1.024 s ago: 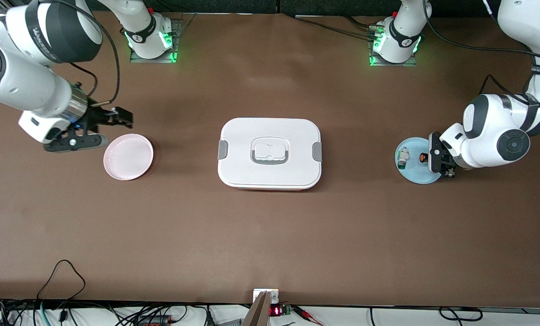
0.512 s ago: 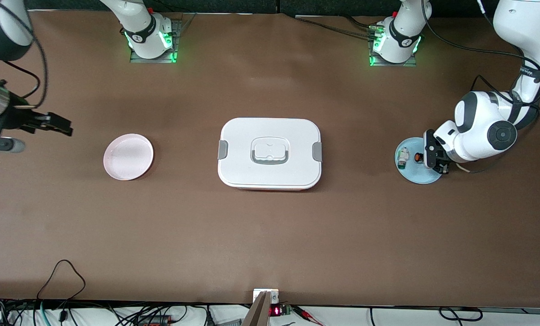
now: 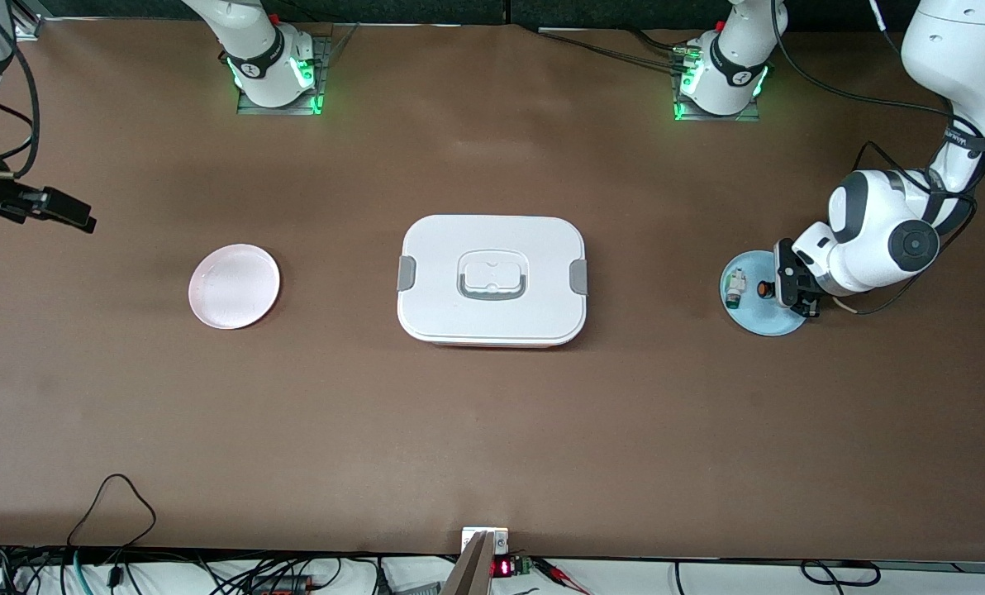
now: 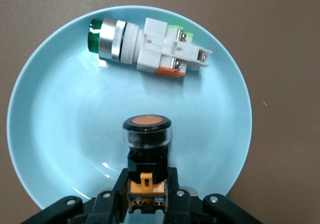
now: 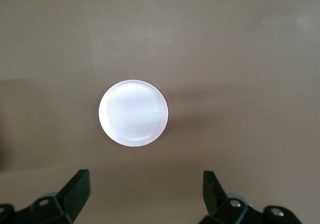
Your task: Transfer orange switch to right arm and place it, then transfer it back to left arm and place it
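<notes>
The orange switch (image 3: 763, 288) (image 4: 147, 134) is low over the light blue plate and inside the plate's rim, so I should open my left gripper now.
The orange switch (image 4: 147, 134) is a small black cylinder with an orange face. It lies over the light blue plate (image 4: 50, 134), and my left gripper (image 4: 146, 184) is shut on its orange-and-black rear body. In the front view that gripper (image 3: 778, 289) holds the switch (image 3: 763, 288) low over the plate (image 3: 761, 321) at the left arm's end of the table. I cannot tell whether the switch touches the plate. The white box (image 3: 492, 279) stands mid-table with its lid on. My right gripper (image 5: 147, 189) hangs open and empty, high over the right arm's end of the table (image 3: 50, 207).
A white-and-green part (image 4: 150, 51) lies on the blue plate beside the switch. An empty pink plate (image 3: 234, 285) sits between the box and the right arm's end, and it also shows in the right wrist view (image 5: 133, 112). Cables trail along the table's near edge (image 3: 112, 504).
The right arm has pulled away from the pink plate toward its end of the table, rising as it went. The left gripper has shifted slightly over the blue plate, still shut on the switch.
</notes>
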### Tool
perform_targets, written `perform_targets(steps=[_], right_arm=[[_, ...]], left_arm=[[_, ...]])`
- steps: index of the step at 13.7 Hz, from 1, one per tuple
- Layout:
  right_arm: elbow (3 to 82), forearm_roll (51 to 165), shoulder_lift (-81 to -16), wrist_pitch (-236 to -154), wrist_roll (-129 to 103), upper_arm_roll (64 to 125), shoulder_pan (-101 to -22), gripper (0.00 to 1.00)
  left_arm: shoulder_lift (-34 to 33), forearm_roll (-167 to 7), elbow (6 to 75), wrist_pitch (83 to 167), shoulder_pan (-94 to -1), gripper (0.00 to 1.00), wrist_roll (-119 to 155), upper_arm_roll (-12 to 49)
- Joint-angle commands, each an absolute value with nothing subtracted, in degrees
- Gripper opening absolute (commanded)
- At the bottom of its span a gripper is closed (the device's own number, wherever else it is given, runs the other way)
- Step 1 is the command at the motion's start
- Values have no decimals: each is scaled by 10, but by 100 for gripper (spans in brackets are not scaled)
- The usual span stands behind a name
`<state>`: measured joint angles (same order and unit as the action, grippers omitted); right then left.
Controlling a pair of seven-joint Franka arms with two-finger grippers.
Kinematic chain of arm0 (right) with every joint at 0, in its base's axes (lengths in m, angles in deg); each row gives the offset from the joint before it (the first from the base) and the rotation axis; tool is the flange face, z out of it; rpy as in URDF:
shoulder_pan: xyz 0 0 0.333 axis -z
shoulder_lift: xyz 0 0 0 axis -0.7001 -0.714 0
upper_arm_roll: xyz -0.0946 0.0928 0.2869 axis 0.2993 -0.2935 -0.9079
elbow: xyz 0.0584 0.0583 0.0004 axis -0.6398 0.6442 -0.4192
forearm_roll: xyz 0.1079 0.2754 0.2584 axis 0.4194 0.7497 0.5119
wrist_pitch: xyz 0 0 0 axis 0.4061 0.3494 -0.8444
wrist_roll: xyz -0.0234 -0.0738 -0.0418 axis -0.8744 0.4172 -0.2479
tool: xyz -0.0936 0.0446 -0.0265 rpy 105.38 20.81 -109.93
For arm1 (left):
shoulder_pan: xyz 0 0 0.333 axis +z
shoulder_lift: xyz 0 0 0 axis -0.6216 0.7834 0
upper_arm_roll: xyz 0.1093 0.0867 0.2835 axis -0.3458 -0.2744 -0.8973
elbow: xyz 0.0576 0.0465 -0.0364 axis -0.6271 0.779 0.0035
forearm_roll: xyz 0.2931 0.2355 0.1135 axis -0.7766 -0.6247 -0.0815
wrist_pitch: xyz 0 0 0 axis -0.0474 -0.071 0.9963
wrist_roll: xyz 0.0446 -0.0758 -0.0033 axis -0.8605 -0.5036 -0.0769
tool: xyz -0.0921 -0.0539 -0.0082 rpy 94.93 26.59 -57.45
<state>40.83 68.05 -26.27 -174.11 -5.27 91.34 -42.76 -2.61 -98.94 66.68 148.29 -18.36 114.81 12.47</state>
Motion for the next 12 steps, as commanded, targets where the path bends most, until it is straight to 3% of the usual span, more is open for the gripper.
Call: perform_targets(steps=[1,2,3,8,12], right_arm=[[447,671,-229,-1756,-91,916,-433,100],[441,672,-229,-1752,-96,916,-433,100],[430,673,-229,-1749,-96,916,-433,100],[396,680,-233,-1728,-90,919,-430,100],[380,682,-236,-1723,-93,916,-432,100]], left_arm=[[-22,-1004,669,1493,-177,15,1153,129],[-19,-1004,667,1493,-176,61,1151,129],[-19,-1004,666,1493,-174,100,1148,130],[-29,-1004,659,1479,-180,100,1113,131],[-62,-1004,616,1362,-193,100,1023,141]])
